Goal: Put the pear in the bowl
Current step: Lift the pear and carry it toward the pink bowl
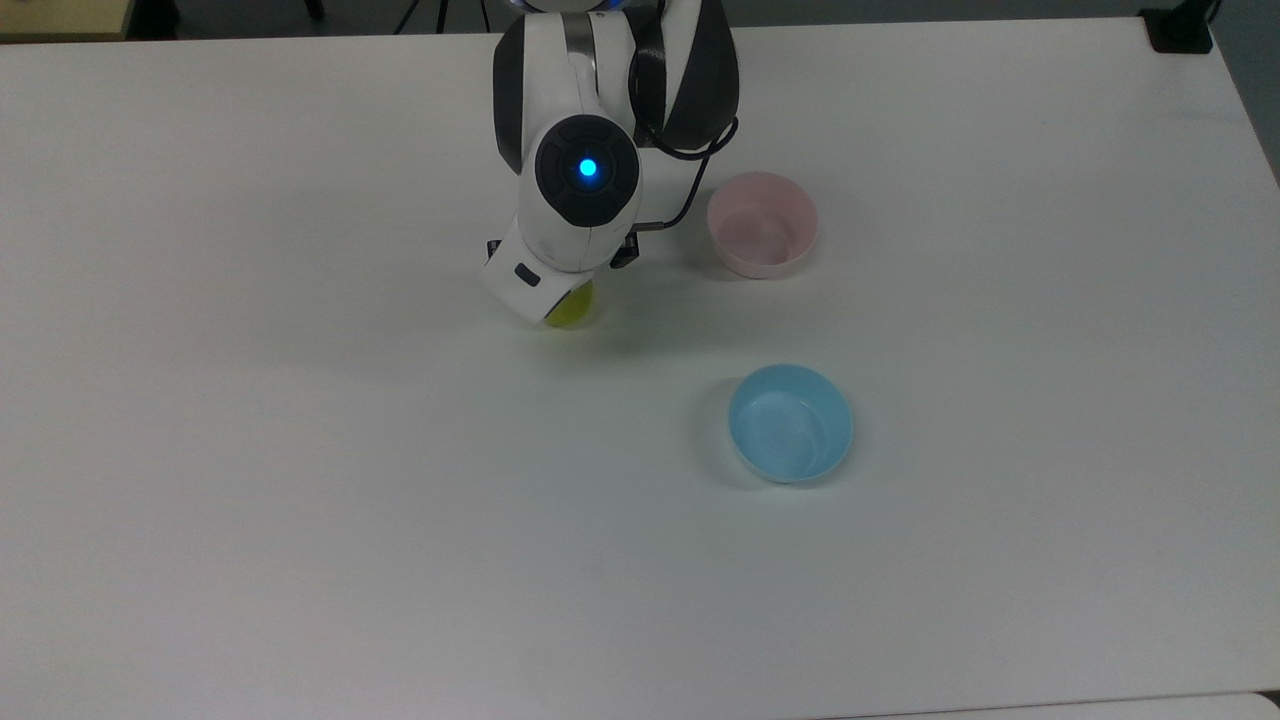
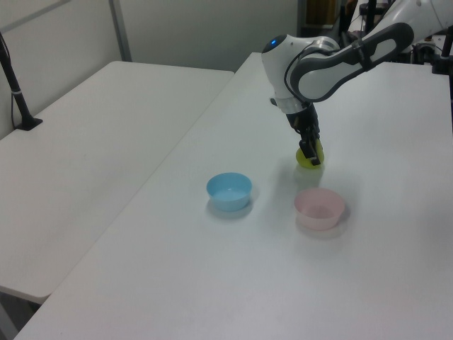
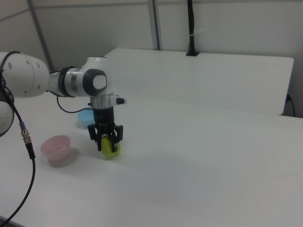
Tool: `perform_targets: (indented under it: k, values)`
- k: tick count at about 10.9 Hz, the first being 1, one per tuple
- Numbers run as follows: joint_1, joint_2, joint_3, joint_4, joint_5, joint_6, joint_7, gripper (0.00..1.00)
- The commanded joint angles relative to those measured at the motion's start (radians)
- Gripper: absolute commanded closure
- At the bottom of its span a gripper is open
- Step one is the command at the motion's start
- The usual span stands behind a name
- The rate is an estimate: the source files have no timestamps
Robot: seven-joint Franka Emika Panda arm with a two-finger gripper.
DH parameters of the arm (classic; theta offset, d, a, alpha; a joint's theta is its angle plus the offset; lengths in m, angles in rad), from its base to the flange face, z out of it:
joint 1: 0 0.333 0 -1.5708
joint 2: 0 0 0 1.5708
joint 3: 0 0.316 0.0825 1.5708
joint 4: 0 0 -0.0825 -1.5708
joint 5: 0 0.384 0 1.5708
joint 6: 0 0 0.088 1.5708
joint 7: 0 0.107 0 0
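Next, the gripper grabs the yellow-green pear by its narrow upper part (image 2: 319,146). Then it places the pear in the pale pink bowl (image 2: 320,210).
The yellow-green pear (image 1: 573,309) (image 2: 310,159) (image 3: 112,150) rests on the white table, mostly covered by the arm's hand in the top view. My gripper (image 2: 308,150) (image 3: 108,140) is low over the pear, closed on it, with a finger on either side of its upper part. The pale pink bowl (image 1: 742,263) (image 2: 320,210) (image 3: 56,147) stands empty a short way to the top view's right of the pear, apart from it.
A light blue bowl (image 1: 790,424) (image 2: 229,192) (image 3: 84,117) sits toward the table's front in the top view. A black clamp (image 1: 1180,30) is at the far right corner. A second white table (image 2: 85,149) stands alongside.
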State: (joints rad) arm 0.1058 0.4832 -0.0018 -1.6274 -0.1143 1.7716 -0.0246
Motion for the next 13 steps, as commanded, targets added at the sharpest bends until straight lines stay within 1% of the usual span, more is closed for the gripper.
perform_targets:
  k: [1,2,4,5,6,7,8,11,13]
  values:
    - [0.006,-0.121,-0.010,-0.019,-0.007,-0.001,0.020,0.70]
    - [0.003,-0.164,-0.012,-0.012,-0.001,-0.039,0.019,0.70]
    - [0.005,-0.208,-0.012,0.014,0.004,-0.087,0.020,0.70]
    - [0.009,-0.215,-0.010,0.033,0.018,-0.109,0.022,0.70]
    - [0.012,-0.225,-0.006,0.050,0.048,-0.129,0.020,0.70]
    - [0.021,-0.229,-0.001,0.054,0.067,-0.133,0.022,0.69]
    - [0.072,-0.227,-0.001,0.063,0.080,-0.136,0.032,0.68]
    - [0.199,-0.219,-0.001,0.055,0.087,-0.150,0.089,0.62]
    - [0.257,-0.200,-0.001,0.054,0.087,-0.141,0.127,0.58]
